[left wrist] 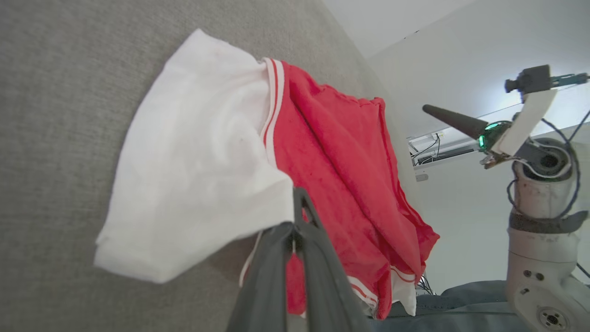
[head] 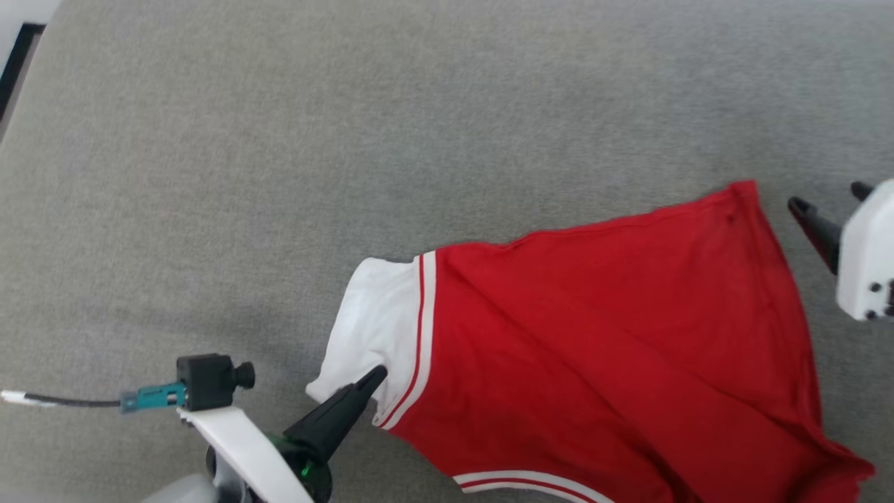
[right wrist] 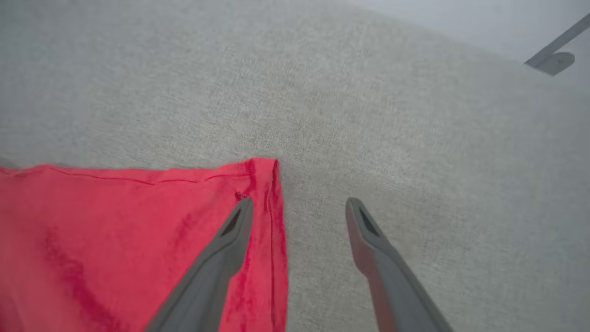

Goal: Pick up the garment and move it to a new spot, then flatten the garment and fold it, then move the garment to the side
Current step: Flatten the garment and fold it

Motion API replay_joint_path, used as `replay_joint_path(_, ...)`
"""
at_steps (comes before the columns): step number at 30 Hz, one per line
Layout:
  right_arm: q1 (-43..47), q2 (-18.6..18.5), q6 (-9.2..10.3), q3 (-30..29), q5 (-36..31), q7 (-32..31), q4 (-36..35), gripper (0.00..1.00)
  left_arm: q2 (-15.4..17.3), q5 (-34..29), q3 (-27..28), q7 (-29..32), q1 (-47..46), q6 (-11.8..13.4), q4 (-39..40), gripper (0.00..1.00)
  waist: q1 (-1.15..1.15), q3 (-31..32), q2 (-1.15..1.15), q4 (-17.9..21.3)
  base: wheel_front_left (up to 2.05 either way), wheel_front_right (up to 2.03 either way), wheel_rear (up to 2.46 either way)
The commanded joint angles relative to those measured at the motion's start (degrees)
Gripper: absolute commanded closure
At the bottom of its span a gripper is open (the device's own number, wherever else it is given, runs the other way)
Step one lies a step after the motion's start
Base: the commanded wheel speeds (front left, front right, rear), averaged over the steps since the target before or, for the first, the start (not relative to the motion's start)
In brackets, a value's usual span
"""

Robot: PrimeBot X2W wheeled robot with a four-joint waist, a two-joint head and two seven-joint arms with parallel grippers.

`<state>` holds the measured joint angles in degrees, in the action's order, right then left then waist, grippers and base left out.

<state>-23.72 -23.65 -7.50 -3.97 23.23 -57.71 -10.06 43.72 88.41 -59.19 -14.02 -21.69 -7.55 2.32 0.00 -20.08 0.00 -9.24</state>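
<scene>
I should take hold of the red garment (head: 620, 310) next with my right gripper by its hemmed corner (head: 742, 194), because the garment lies flat and slack across the fabric.
The garment (head: 594, 335), a bright red shirt, lies spread on grey fabric, with a white sleeve (head: 377, 314) and stripe trim at its left end. My left gripper (head: 376, 375) comes in from the lower left. In the left wrist view its fingers (left wrist: 318, 267) are pressed together on the sleeve's edge, and the garment (left wrist: 341, 152) is bunched and lifted there. My right gripper (head: 827, 197) stands open at the right, beside the far red corner. In the right wrist view one of its fingers (right wrist: 221, 249) is over the garment (right wrist: 115, 221) and the other is over bare fabric.
The grey fabric surface (head: 279, 140) stretches far to the left and back. A dark edge (head: 17, 63) marks its top-left limit. A small black camera with a teal plug (head: 206, 381) sticks out from my left wrist. My right arm (left wrist: 539, 193) stands against a pale wall.
</scene>
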Motion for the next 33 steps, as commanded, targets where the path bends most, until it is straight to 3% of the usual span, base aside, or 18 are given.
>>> replay_joint_path(1, -1.85, 0.49, 0.02, 1.37, -0.86, 0.96, 4.81, 0.0, -0.57, -0.42, -0.12, 0.25, -1.51, 0.13, -0.19, 1.0, 0.0, -1.58, 0.0, -1.54, 0.0, 0.0, 0.0)
replay_joint_path(11, -3.3, -0.32, 0.01, 6.8, 0.58, -1.71, 15.6, 0.0, -1.85, 0.01, -0.93, 0.13, -3.18, 0.13, -0.59, 1.0, 0.0, -3.75, 0.0, -2.87, 0.0, 0.0, 0.0)
replay_joint_path(12, -3.43, -0.21, 0.01, 7.42, 0.78, -1.87, 16.03, 0.05, -1.91, 0.11, -0.91, 0.08, -3.39, 0.13, -0.65, 1.0, 0.0, -3.81, 0.0, -2.8, 0.0, 0.0, 0.0)
replay_joint_path(13, -3.58, -0.05, 0.01, 7.86, 1.0, -1.57, 16.3, 0.62, -1.94, 0.2, -0.83, 0.02, -3.59, 0.13, -0.79, 1.0, 0.0, -3.79, 0.0, -2.67, 0.0, 0.0, 0.0)
replay_joint_path(14, -3.78, 0.27, 0.01, 8.06, 1.33, -1.03, 16.55, 0.88, -1.84, 0.12, -0.73, -0.03, -3.83, 0.13, -0.97, 1.0, 0.0, -3.68, 0.0, -2.48, 0.0, 0.0, 0.0)
replay_joint_path(15, -4.15, 0.57, 0.01, 8.27, 1.63, -0.38, 16.61, 1.0, -1.69, -0.02, -0.47, -0.15, -4.08, 0.13, -1.37, 1.0, 0.0, -3.45, 0.0, -2.25, 0.0, 0.0, 0.0)
replay_joint_path(24, -13.57, 3.6, 0.02, 4.59, 2.09, 8.91, 20.05, 1.0, 0.37, 0.2, 5.39, -0.64, -10.65, 0.13, -5.04, 1.0, 0.0, -1.3, 0.0, 1.85, 0.0, 0.0, 0.0)
replay_joint_path(33, -32.45, 9.69, 0.01, -1.44, -4.26, 17.75, 27.28, 1.0, 1.78, 3.43, 15.68, 5.53, -30.49, 0.13, -13.97, 1.0, 0.0, -6.01, 0.0, 6.47, 0.0, 0.0, 0.0)
